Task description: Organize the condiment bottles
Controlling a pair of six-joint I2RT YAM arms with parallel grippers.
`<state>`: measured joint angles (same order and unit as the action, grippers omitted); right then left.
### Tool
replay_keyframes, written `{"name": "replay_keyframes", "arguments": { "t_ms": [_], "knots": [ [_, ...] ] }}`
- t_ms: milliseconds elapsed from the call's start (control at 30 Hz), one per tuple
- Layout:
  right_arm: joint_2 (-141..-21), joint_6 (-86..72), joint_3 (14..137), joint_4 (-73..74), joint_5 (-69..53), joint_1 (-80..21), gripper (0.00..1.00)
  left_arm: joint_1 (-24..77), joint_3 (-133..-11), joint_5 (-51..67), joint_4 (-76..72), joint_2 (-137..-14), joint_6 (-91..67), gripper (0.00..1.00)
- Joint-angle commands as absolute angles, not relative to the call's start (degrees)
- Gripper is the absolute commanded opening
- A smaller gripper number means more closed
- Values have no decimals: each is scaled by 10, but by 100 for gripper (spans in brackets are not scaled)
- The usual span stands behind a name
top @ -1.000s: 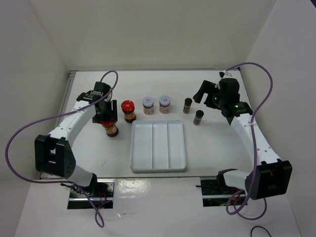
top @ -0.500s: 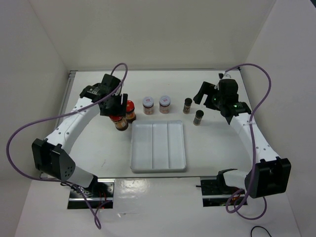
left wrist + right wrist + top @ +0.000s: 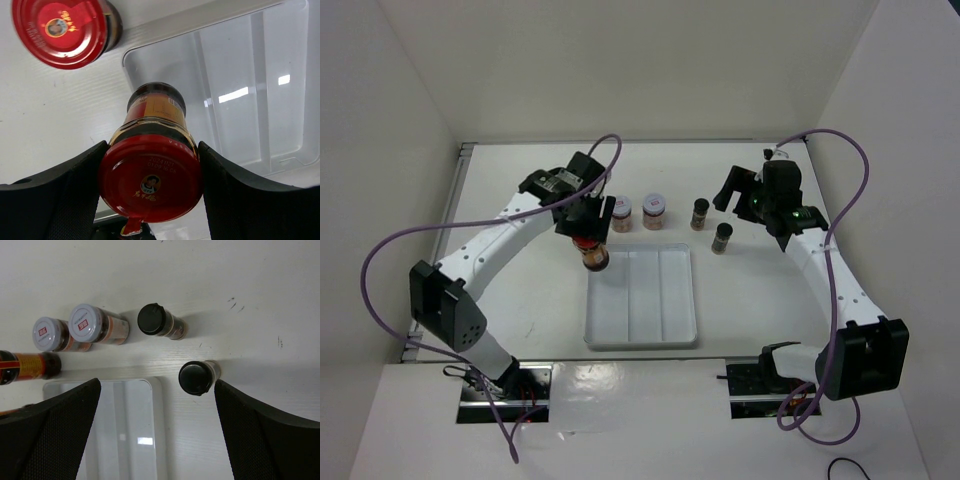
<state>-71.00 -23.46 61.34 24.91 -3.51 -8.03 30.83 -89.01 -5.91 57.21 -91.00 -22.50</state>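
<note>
My left gripper should keep holding the red-lidded jar, because the jar's bottom hangs across the tray's rim and the jar would come down there if I opened now. I should move the jar about 4 cm to the right and lower it about 7 cm into the tray first, then let go.
My left gripper (image 3: 591, 238) is shut on a red-lidded jar (image 3: 593, 256) of brown contents and holds it above the far-left corner of the white divided tray (image 3: 640, 345). In the left wrist view the fingers clamp its lid (image 3: 150, 184). The second red-lidded jar (image 3: 64, 29) stands just beyond the tray and is hidden under my arm in the top view. Two white-lidded jars (image 3: 620, 212) (image 3: 654, 209) and two black-capped jars (image 3: 700, 213) (image 3: 722, 238) stand behind the tray. My right gripper (image 3: 735, 192) is open and empty above the black-capped jars (image 3: 196, 377) (image 3: 151, 319).
The tray's three compartments hold nothing (image 3: 280, 100). White walls close in the table at the back and on both sides. Purple cables loop from both arms. The right wrist view also shows the white lids (image 3: 86, 322) and the tray corner (image 3: 125, 430).
My left arm has carried the red-lidded jar rightward, from left of the other red jar to over the tray's far-left corner. The right arm has barely moved.
</note>
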Motion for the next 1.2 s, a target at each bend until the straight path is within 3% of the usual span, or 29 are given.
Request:
{"name": "replay_keyframes", "arguments": {
  "t_ms": [0,1100,1167],
  "knots": [
    [-710,-229,611,256,-20,-86,99,315,-923,-53,540,-920,-235,34],
    [-710,-223,606,256,-9,-86,99,346,-887,-72,464,-1022,-240,34],
    [-710,-218,606,256,-9,-86,99,346,-887,-67,458,-1022,-240,38]
  ]
}}
